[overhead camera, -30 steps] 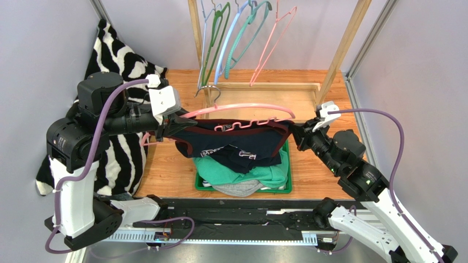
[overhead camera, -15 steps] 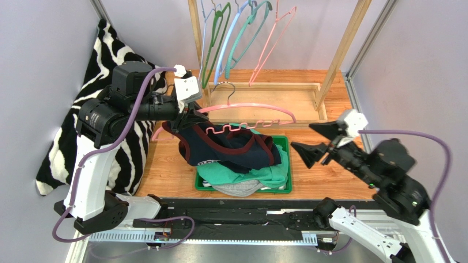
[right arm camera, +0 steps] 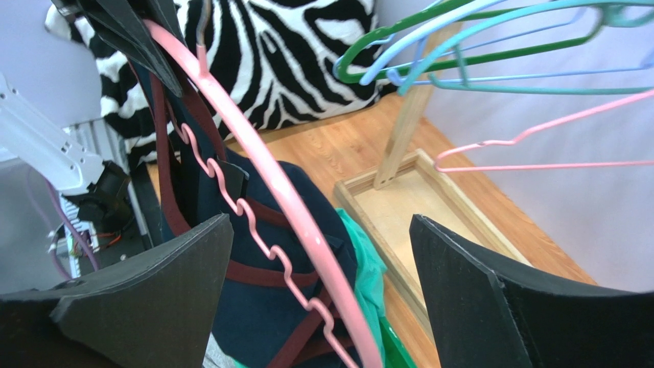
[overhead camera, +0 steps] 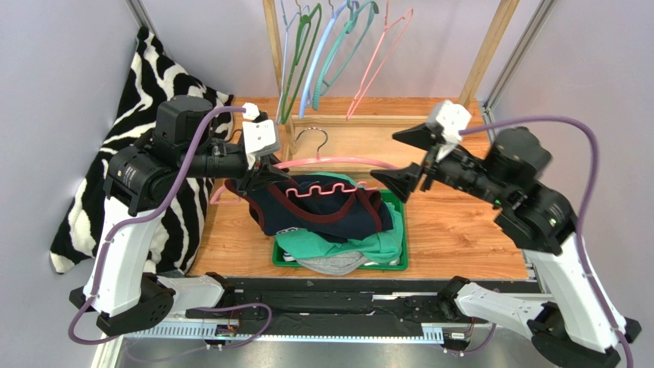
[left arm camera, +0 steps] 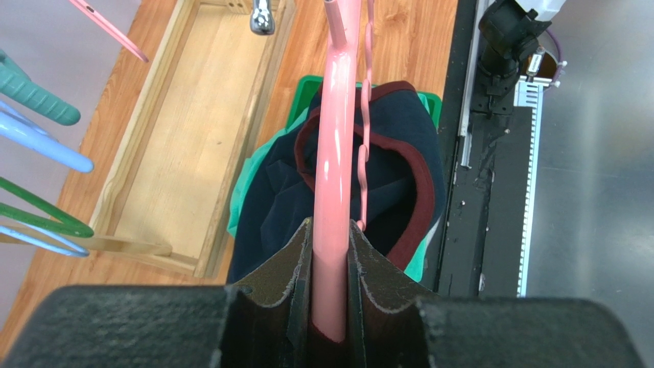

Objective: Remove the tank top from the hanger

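Observation:
My right gripper is about to grab the pink hanger by its bare side (overhead camera: 384, 164) (right arm camera: 338, 285). My left gripper should then let go of the hanger's other side, so the tank top can be removed.
A pink hanger (overhead camera: 338, 162) is held level over the bin, and my left gripper (overhead camera: 257, 170) is shut on its left end (left arm camera: 338, 153). The navy tank top (overhead camera: 315, 215) with maroon trim hangs from that left end, where a strap runs past the jaws. The rest of it sags onto the clothes pile. In the left wrist view the tank top (left arm camera: 399, 176) lies under the bar beyond my left gripper (left arm camera: 331, 230). My right gripper (overhead camera: 386, 158) is open at the hanger's bare right tip. The pink hanger (right arm camera: 253, 184) passes between the right gripper's (right arm camera: 321, 222) wide fingers without touching them, above the tank top (right arm camera: 253, 322).
A green bin (overhead camera: 401, 262) under the hanger holds green and grey clothes. Behind it stands a wooden rack base (overhead camera: 368, 123) with several coloured hangers (overhead camera: 322, 54) on its rail. A zebra-print cloth (overhead camera: 165, 77) fills the left corner.
My right gripper opened, let go of the tank top, swung out right and came back up to the hanger's right tip. The left arm shifted the hanger, and the tank top's right side dropped onto the pile.

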`<state>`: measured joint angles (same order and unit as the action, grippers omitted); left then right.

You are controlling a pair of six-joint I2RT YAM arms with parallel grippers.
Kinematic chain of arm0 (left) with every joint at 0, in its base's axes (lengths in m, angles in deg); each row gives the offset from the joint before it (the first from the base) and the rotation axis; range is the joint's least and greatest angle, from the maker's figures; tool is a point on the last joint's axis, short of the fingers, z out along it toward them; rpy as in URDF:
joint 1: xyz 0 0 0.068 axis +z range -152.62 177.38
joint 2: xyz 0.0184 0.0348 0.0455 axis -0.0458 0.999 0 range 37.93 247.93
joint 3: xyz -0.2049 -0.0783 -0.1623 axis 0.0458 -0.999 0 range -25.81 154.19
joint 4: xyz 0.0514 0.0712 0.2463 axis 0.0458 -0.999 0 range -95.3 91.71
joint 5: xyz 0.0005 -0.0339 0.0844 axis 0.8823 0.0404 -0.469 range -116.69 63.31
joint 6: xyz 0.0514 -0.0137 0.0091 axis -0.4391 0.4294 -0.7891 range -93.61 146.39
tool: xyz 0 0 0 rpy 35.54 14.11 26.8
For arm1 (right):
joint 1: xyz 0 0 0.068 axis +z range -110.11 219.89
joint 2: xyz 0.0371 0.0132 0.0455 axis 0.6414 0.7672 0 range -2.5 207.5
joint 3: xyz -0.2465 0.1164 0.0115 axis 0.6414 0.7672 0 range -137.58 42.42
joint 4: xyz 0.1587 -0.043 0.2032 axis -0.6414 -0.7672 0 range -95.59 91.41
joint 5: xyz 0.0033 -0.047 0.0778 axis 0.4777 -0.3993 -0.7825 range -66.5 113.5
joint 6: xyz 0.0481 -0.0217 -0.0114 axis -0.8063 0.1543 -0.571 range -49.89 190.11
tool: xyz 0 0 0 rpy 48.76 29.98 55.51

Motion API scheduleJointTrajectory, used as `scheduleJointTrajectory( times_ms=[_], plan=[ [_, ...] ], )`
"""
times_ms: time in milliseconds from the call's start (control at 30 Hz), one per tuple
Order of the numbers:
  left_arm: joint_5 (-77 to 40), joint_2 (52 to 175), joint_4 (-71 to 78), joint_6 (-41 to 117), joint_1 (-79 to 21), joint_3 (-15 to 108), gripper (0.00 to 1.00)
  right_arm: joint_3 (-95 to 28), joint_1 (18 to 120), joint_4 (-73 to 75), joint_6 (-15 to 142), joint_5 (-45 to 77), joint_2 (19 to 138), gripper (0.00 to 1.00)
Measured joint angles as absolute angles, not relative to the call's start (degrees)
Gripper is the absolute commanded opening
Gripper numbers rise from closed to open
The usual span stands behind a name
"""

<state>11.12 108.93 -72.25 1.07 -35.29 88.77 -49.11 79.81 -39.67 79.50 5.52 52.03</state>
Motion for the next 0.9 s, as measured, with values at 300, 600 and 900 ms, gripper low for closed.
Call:
scheduleJointTrajectory(
  times_ms=[300,600,900],
  plan=[
    [11.16,107.44,-72.23,0.31,-35.49,88.25,0.00,-51.42,79.81,-39.69,79.83,-5.84,59.24,0.91],
    [12.14,107.33,-72.38,0.11,-35.55,87.62,0.00,-55.01,79.81,-39.51,79.92,-16.77,62.36,0.84],
    [13.37,107.55,-72.88,0.07,-35.92,87.62,0.00,-57.81,79.81,-40.76,80.68,-20.57,69.29,0.70]
  ],
)
